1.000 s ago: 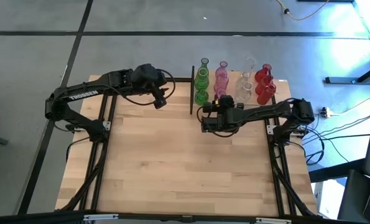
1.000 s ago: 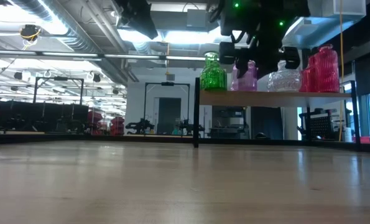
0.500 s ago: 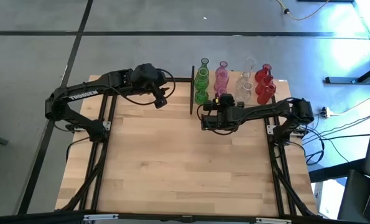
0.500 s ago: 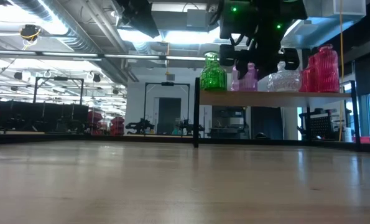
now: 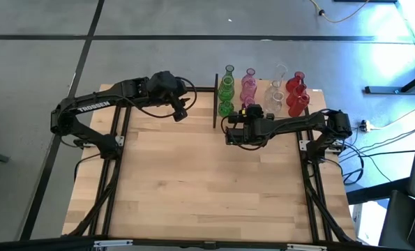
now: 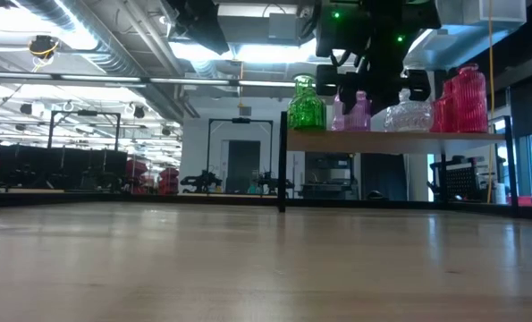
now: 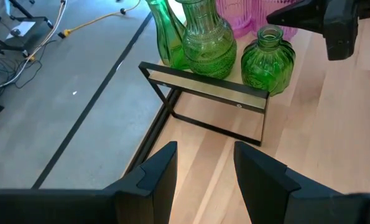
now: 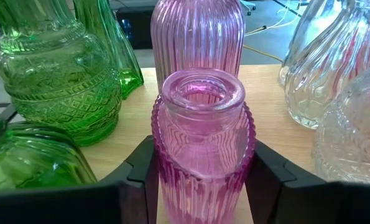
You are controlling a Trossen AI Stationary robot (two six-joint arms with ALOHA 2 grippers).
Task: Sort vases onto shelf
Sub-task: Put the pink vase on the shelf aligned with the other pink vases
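Observation:
The pink vase (image 8: 203,146) stands upright inside the shelf's near edge, so it is ready for release and would stand if my right gripper opened now.
The shelf (image 6: 391,140) stands at the table's far right and carries rows of green (image 5: 226,90), pink (image 5: 249,85), clear (image 5: 275,90) and red (image 5: 296,94) vases. My right gripper (image 8: 203,180) reaches over the shelf's near edge from the near side, shut on a ribbed pink vase (image 8: 202,124). That vase is in line with another pink vase (image 8: 197,37) behind it. My left gripper (image 7: 203,180) hangs open and holds nothing. It is left of the shelf's end frame (image 7: 203,90), above the table, with a round green vase (image 7: 268,59) ahead of it. My right gripper pinches the pink vase's ribbed body (image 8: 166,155) between its two fingers (image 8: 141,171), just below the neck, one finger on each side. The fingers come from the table's near side, slanting slightly down. The vase is upright. Its base is out of view, so I cannot tell whether it stands on the board.
Green vases (image 8: 60,81) stand close on one side of the held vase and clear ones (image 8: 334,68) on the other. Bare shelf board (image 8: 278,124) shows between them. The wooden tabletop (image 5: 207,188) stretches toward the near edge.
My right gripper has edged a little toward the table's far edge with the pink vase, farther in among the vases on the shelf. The vase stays upright in the hold.

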